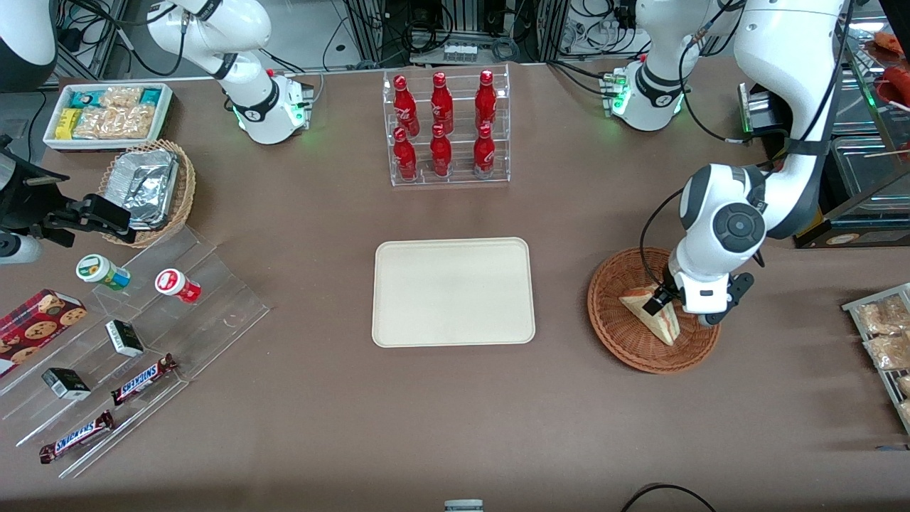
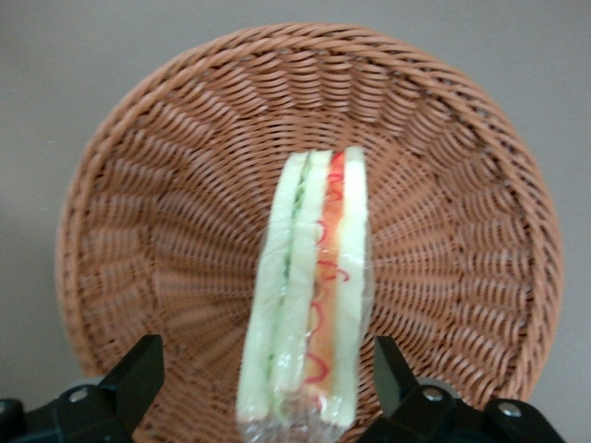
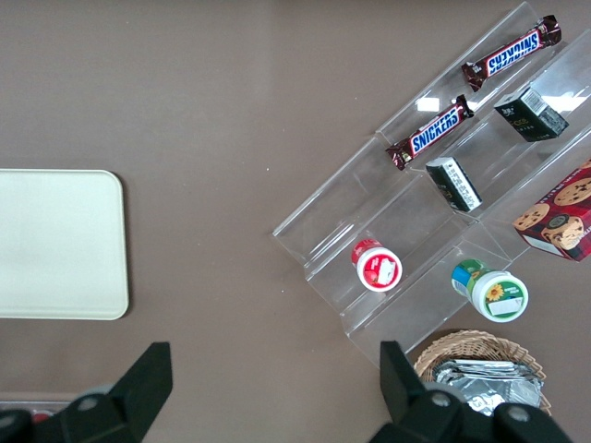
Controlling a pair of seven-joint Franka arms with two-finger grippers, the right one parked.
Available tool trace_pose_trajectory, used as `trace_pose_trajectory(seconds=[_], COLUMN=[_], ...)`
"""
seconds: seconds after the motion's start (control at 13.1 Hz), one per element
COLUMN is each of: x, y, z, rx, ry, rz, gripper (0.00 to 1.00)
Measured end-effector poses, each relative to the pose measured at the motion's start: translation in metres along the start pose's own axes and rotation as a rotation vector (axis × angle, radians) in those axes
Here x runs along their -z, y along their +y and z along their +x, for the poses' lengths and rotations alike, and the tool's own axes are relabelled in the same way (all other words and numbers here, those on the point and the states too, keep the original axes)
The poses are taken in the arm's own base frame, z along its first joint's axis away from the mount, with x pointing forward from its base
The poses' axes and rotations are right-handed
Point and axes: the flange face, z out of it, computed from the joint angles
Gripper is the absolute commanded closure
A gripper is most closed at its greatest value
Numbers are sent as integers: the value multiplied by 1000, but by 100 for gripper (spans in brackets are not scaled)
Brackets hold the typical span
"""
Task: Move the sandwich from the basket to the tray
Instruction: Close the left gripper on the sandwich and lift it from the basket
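My left gripper grips the sandwich by its two outer bread sides next. The filled cut side of the sandwich runs long while the sandwich is narrow across.
The sandwich (image 1: 655, 315), a wrapped wedge of pale bread with green and red-orange filling, stands on its edge in the reddish-brown wicker basket (image 1: 613, 334) toward the working arm's end of the table. In the left wrist view the sandwich (image 2: 309, 277) lies between my two black fingers (image 2: 138, 374) over the basket (image 2: 166, 185). My left gripper (image 1: 663, 297) is low over the basket, open, with a gap on each side of the sandwich (image 2: 268, 378). The cream tray (image 1: 455, 291) lies empty at the table's middle and also shows in the right wrist view (image 3: 55, 245).
A clear rack of red bottles (image 1: 444, 128) stands farther from the front camera than the tray. A wire rack of snack packets (image 1: 885, 334) lies beside the basket at the table's edge. Stepped acrylic shelves with candy bars and cups (image 1: 135, 334) sit toward the parked arm's end.
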Motion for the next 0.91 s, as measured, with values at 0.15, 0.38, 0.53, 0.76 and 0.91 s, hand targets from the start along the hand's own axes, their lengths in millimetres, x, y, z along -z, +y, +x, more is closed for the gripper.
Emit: trace_pose_trajectory(seconds=[0.15,0.38,0.53,0.76,0.91], x=[-7,-11,-9,-5,3], y=[-2,0,1,4,10], z=[-3,-3,-2,-1,0], rx=[7,28,31,31,28], ry=[9,14,16,20,11], rz=[-21,-34,-38,-43,-25], gripper=[24,100,100,100,100])
